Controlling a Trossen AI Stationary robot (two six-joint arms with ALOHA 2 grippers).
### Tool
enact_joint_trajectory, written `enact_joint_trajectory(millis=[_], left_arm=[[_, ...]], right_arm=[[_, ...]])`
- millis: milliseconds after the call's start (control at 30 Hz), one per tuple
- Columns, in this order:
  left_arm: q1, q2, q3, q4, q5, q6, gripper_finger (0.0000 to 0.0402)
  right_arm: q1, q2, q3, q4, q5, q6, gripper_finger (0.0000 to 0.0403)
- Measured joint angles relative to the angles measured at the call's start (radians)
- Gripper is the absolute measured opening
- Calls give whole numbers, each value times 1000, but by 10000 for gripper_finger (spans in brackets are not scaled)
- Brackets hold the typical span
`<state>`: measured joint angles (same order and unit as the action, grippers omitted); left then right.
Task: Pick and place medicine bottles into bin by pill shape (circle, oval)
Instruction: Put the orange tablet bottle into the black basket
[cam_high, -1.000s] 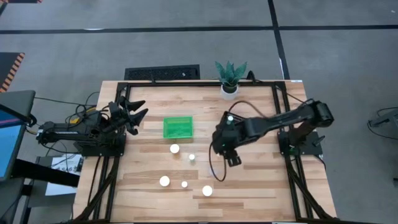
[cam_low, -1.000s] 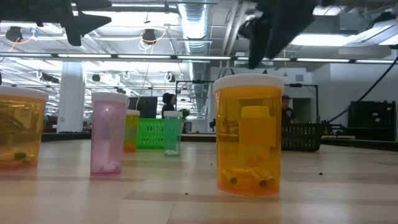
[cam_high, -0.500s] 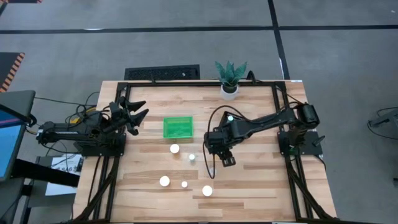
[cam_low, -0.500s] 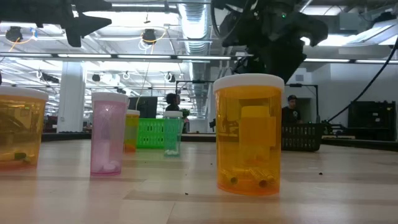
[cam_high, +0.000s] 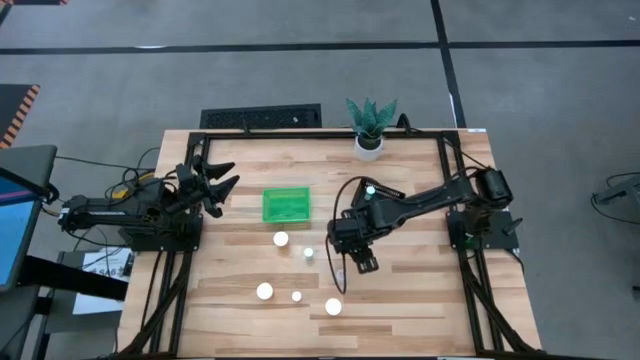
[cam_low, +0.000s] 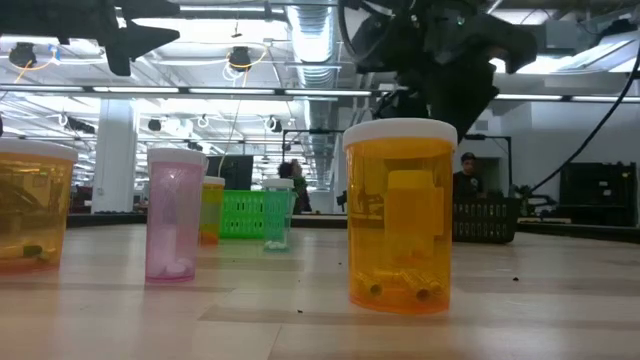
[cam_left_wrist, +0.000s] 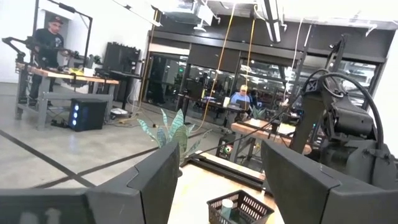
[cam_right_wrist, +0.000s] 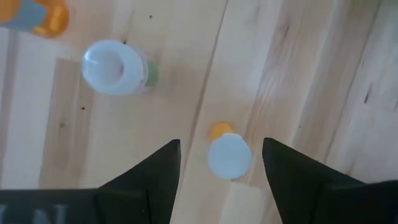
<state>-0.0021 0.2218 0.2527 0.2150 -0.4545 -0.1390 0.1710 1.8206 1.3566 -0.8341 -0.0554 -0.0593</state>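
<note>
I will next use my right gripper to grab the small orange bottle by its white-capped top (cam_right_wrist: 229, 155), so that I can sort it into its bin by pill shape.
Five white-capped medicine bottles show on the table in the high view. They include a large orange one (cam_low: 400, 215), a pink one (cam_low: 173, 215) and a small green one (cam_high: 309, 253) (cam_right_wrist: 115, 67). A small orange bottle (cam_right_wrist: 229, 155) stands upright under my right gripper (cam_right_wrist: 221, 142) (cam_high: 342, 240), hidden by the arm in the high view. That gripper points steeply down, open, its fingers apart above this bottle and clear of it. My left gripper (cam_high: 222, 178) (cam_left_wrist: 219, 149) waits open and empty at the table's left edge.
A green bin (cam_high: 286, 205) sits left of my right gripper, toward the far side. A black basket (cam_low: 485, 220) stands at the back right in the low view. A potted plant (cam_high: 369, 125) stands at the far edge. Another orange bottle (cam_high: 281, 239) stands near the green one.
My right gripper has come down and shifted toward the table's left, tipping more steeply downward over the small orange bottle. Most of this happened in the first half second. Its fingers have stayed apart. No bottle has moved.
</note>
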Motion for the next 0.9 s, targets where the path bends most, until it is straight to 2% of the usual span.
enact_joint_trajectory(millis=[667,900], left_arm=[[0,0,0,1,-2,0,220],[0,0,0,1,-2,0,220]], right_arm=[[-11,0,-68,68,1,0,231],[-10,0,-68,64,1,-2,199]])
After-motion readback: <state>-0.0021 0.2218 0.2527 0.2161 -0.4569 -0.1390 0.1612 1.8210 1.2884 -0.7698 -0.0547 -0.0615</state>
